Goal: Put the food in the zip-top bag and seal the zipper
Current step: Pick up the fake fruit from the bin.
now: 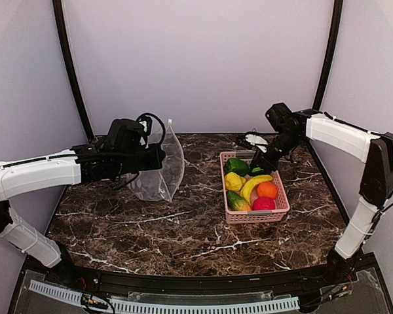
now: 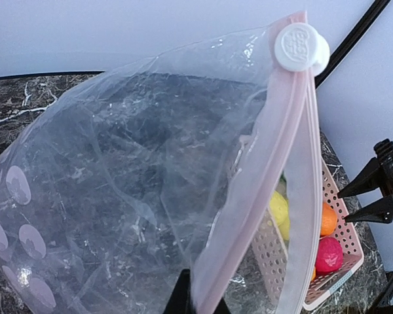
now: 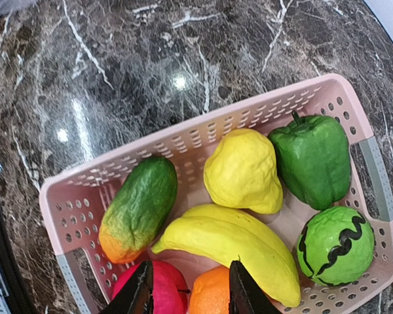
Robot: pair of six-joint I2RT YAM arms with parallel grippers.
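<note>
The banana's narrow tip must stay free to enter the bag first, so my right gripper will next grab the banana across its thick end near the green ball.
The clear zip-top bag hangs open from my left gripper, its mouth toward the basket. In the left wrist view my left gripper is shut on the bag's pale pink zipper, with a white slider at its top end. The food lies in the pink basket: a banana, a yellow pepper, a green pepper, a green ball, a green-orange fruit, an orange and a red-pink ball. My right gripper is open and empty just above the orange.
The pink basket stands right of centre on the dark marble table. My right gripper hovers over its far end and also shows in the left wrist view. The white object at the basket's far end is part of my right gripper. Grey walls close in the back and sides.
</note>
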